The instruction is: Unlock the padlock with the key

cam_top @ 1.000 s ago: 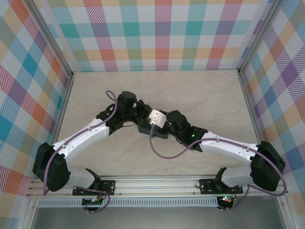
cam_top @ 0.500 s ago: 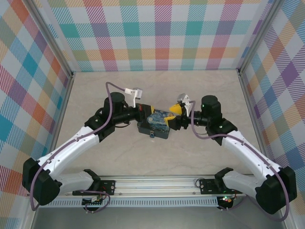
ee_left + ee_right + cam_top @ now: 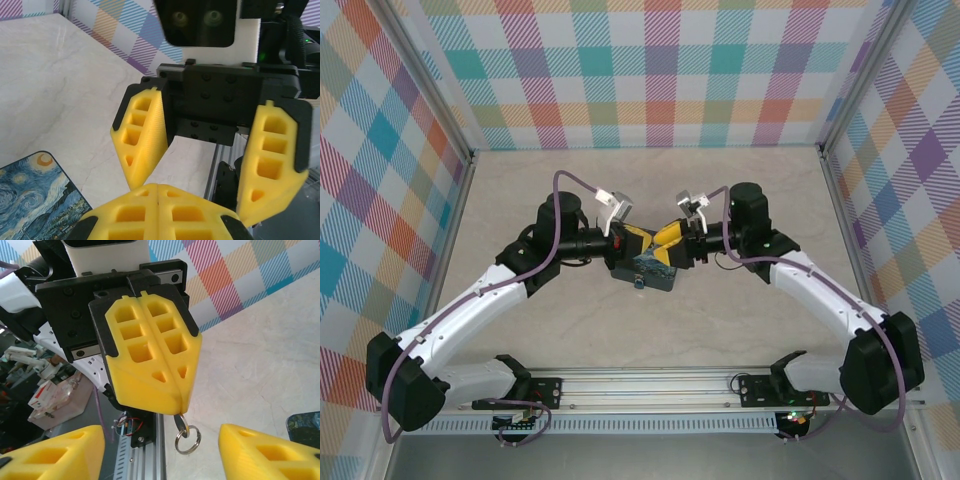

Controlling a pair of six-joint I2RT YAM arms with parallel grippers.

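My right gripper grabs the key by its ring end (image 3: pixel 184 430) next, which leaves the opposite end free to enter and unlock the padlock.
My left gripper (image 3: pixel 638 240) hovers above the painted night-sky box (image 3: pixel 650 272), shut on the key (image 3: pixel 179 421). The key's head pokes out below the closed yellow fingertips and a silver ring (image 3: pixel 188 439) hangs from it. In the left wrist view my left gripper (image 3: pixel 158 186) has its fingers pressed together. My right gripper (image 3: pixel 668 243) faces it tip to tip, open, its fingers (image 3: pixel 145 130) spread wide and empty. In its own view my right gripper (image 3: pixel 161 434) brackets the key. The tiny blue padlock (image 3: pixel 640 284) sits at the box's near edge.
The box corner (image 3: pixel 30 200) lies on the pale marble tabletop (image 3: pixel 740 200). Checked walls (image 3: pixel 660 70) close in the back and both sides. An aluminium rail (image 3: pixel 640 385) with the arm bases runs along the near edge.
Both grippers have lifted off the box and turned to face each other. Over the last half second they have closed in until their tips nearly meet above it.
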